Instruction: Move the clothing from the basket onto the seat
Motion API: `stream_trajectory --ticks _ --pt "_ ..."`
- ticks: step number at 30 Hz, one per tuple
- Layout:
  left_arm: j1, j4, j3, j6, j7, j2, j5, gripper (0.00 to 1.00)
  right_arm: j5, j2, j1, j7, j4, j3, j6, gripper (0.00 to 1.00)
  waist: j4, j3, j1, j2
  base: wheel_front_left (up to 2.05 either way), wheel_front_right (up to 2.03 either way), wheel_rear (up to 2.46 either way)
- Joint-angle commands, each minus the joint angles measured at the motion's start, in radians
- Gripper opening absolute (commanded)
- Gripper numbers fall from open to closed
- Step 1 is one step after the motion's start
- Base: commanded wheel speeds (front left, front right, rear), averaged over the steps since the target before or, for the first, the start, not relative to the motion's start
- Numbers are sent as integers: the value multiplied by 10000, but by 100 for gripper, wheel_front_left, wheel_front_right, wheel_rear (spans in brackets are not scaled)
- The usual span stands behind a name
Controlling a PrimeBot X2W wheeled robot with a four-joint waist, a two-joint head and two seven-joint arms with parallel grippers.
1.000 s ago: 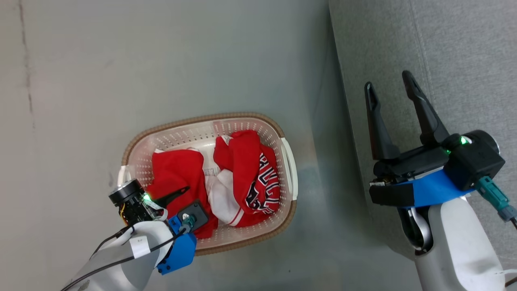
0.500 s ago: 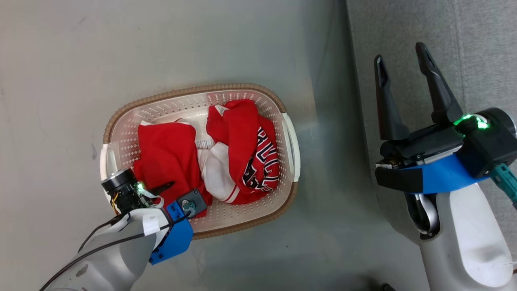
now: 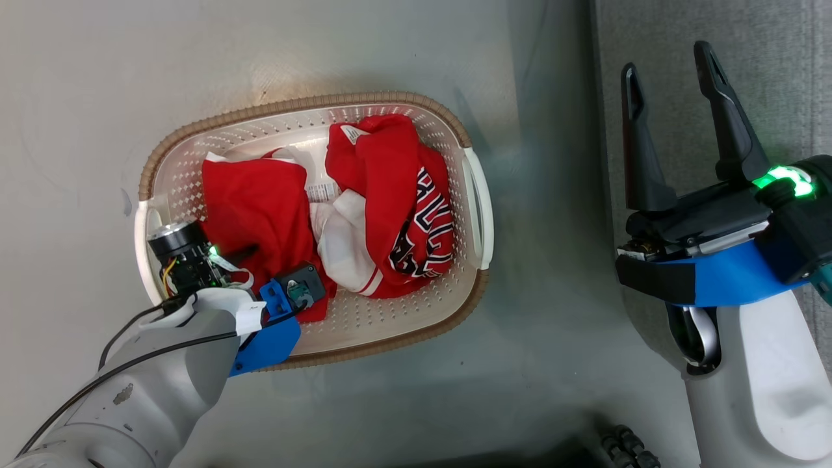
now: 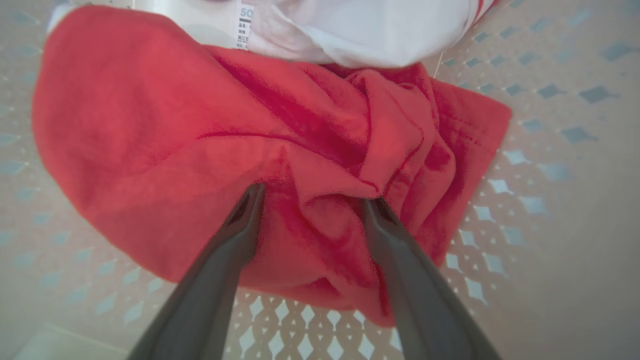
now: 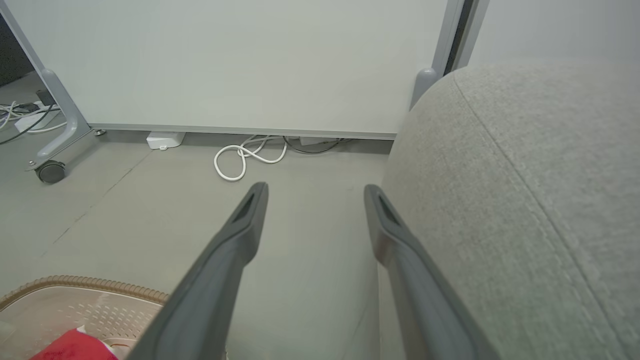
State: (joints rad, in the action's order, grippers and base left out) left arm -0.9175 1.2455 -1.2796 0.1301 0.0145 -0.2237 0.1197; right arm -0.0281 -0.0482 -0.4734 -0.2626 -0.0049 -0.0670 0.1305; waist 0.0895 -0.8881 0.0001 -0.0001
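Note:
A fold of the red garment [image 4: 150, 125] bulges up between my fingertips while the rest lies slack, so my left gripper should next pinch that raised fold [image 4: 318, 207].
The basket [image 3: 312, 103] stands on the floor with the clothing in it: a plain red garment [image 3: 253, 201] on the left and a red jersey [image 3: 390, 188] with lettering on the right. My left gripper [image 4: 315, 195] reaches down into the basket and is open. Its fingertips [image 4: 255, 192] press on the red garment [image 4: 150, 125], with a fold of cloth bulging between them. My right gripper [image 3: 666, 58] hangs open and holds nothing, above the edge of the grey seat [image 3: 767, 78]. The right wrist view shows that gripper [image 5: 315, 187] beside the seat [image 5: 525, 175], with the basket rim [image 5: 75, 284] low on the left.
Grey floor [image 3: 390, 416] surrounds the basket. A white board on castors [image 5: 50, 171] stands ahead of the right gripper, with a coiled white cable [image 5: 245, 157] and a small white box [image 5: 165, 140] at its foot. A black [image 3: 624, 445] wheel of my base shows at the lower edge of the head view.
The head camera has moved, so the whole picture has shifted. My left gripper has sunk lower into the basket onto the red garment. The right gripper stays open by the seat.

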Motion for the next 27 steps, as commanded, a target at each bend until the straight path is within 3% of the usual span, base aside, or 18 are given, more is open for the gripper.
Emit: stream_trajectory --ticks 1,11,12,14,27 --pt "-199 52 -36 3 -44 -57 -156 100 72 -39 -189 -35 -85 25 4 100 -60 -141 -1 1 0 0 0" --pt "-574 259 -37 3 -148 132 -246 98 219 -39 -164 -32 -301 136 4 100 -89 -534 -1 1 0 0 0" --pt "-588 276 -38 3 -176 149 -340 45 247 -39 -138 -30 -321 149 4 100 -94 -560 -1 1 0 0 0" --pt "-657 292 -38 3 -152 198 -395 0 277 -40 -113 -21 -328 198 4 100 -109 -604 -1 1 0 0 0" --pt "-254 369 -38 3 627 549 -432 0 236 -39 13 -22 -70 207 3 100 -351 241 -1 1 0 0 0"
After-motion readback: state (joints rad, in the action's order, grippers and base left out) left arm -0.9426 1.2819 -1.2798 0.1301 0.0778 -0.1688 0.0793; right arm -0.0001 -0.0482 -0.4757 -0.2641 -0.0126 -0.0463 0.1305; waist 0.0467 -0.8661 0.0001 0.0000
